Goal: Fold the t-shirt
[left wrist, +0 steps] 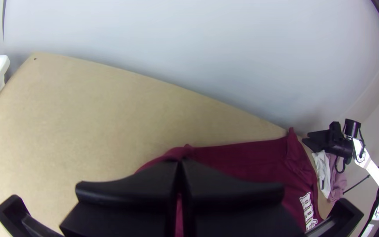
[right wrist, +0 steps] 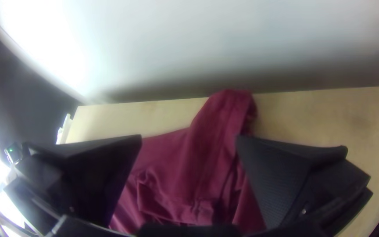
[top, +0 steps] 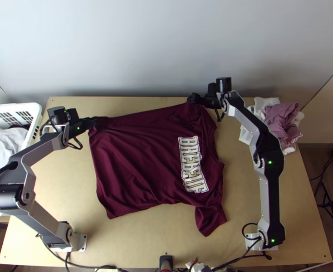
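Observation:
My right gripper grabs the t-shirt by the bunched fold at its shoulder next. The t-shirt's body lies flat on the table.
The maroon t-shirt lies mostly spread on the table, its white lettering toward the right and one sleeve pointing to the near edge. At its far left corner is my left gripper; in the left wrist view that gripper is shut on the hem corner. My right gripper is at the far right part, by the shoulder and sleeve. In the right wrist view the right gripper stands open, with bunched maroon cloth between its fingers.
A white basket holding light cloth stands at the left edge. White and mauve garments lie in a pile at the far right, beyond the right arm. A pale wall rises behind the table's far edge.

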`<action>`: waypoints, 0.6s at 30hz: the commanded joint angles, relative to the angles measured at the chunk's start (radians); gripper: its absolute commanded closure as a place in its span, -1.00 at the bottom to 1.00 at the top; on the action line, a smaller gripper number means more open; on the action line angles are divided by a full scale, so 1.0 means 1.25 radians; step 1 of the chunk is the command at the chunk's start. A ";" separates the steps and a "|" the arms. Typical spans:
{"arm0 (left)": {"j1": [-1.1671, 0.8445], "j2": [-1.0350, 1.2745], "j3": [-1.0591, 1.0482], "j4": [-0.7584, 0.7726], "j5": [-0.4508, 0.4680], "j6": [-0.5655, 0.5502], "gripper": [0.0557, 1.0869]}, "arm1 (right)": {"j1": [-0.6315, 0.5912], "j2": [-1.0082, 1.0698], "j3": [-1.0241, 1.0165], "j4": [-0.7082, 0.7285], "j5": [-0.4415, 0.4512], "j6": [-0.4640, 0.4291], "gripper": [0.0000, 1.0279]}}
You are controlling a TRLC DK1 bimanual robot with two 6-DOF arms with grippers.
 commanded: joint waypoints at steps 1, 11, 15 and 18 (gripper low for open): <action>-0.004 -0.009 -0.016 0.000 0.000 -0.009 0.93 | 0.003 0.031 0.034 -0.001 0.020 -0.010 -0.92; 0.003 -0.034 -0.048 0.003 0.000 -0.009 0.93 | 0.019 0.073 0.119 -0.084 0.070 -0.024 -0.84; 0.008 -0.037 -0.059 0.005 0.000 -0.009 0.93 | 0.032 0.099 0.166 -0.135 0.115 -0.046 -0.68; 0.008 -0.047 -0.067 0.005 0.000 -0.010 0.93 | 0.034 0.108 0.185 -0.166 0.124 -0.048 -0.69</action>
